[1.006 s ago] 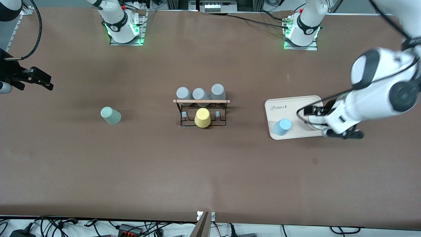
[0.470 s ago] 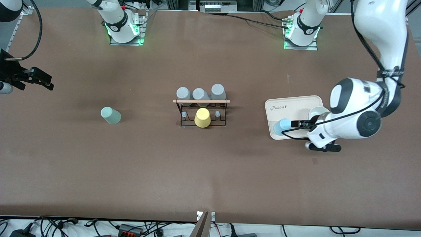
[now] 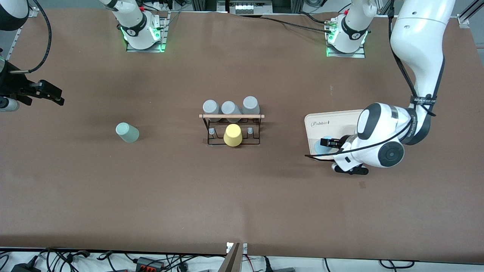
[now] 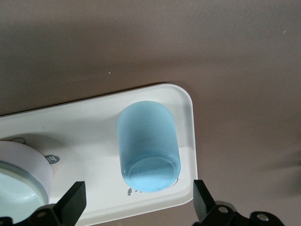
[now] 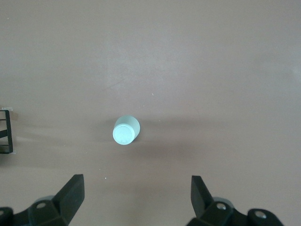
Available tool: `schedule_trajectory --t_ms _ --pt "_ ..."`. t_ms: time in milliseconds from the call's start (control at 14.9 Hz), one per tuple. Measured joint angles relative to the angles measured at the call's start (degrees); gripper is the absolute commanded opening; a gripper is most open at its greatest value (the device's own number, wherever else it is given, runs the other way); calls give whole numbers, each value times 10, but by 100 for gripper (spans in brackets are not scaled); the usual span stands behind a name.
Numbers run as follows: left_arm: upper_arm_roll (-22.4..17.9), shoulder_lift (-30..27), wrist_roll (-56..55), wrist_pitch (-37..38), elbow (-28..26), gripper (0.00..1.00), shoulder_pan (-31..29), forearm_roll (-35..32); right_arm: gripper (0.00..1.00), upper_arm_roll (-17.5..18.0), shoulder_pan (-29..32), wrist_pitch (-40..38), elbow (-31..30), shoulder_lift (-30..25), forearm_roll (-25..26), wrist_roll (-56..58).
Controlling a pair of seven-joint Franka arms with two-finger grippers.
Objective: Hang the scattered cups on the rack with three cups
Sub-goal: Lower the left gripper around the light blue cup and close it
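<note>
The robot's left gripper will next grab the light blue cup by its side [image 4: 146,134], so the cup can be hung.
The light blue cup [image 3: 320,149] stands upside down on the white tray [image 3: 334,120], at the tray's corner nearer the front camera. My left gripper [image 3: 327,146] is open and low over the tray, one finger on each side of the blue cup [image 4: 149,146], not touching it. The mint green cup [image 3: 127,132] stands upside down on the bare table toward the right arm's end. My right gripper [image 3: 51,94] is open and empty, high above the table's edge; its wrist view shows the mint cup [image 5: 126,130]. The black wire rack [image 3: 231,130] with its wooden bar stands mid-table.
Three grey cups [image 3: 228,107] hang along the rack's farther side and a yellow cup [image 3: 233,135] on its nearer side. A white bowl [image 4: 19,172] sits on the tray beside the blue cup; the left arm hides it in the front view.
My left arm has come down over the tray, bringing its open gripper lower toward the blue cup. The right arm has barely moved.
</note>
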State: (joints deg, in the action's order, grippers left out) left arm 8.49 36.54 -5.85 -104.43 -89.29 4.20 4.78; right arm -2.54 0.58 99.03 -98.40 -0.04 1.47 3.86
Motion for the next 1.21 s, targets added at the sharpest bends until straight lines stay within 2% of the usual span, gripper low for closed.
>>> schedule_trajectory --t_ms 537,872,1207 --pt "0 26 0 0 0 98 8 0 100 0 0 -6 0 0 0 1" --pt "0 32 1 0 0 59 8 0 100 0 0 -6 0 0 0 3" --pt "0 32 1 0 4 40 8 0 100 0 0 -6 0 0 0 3"
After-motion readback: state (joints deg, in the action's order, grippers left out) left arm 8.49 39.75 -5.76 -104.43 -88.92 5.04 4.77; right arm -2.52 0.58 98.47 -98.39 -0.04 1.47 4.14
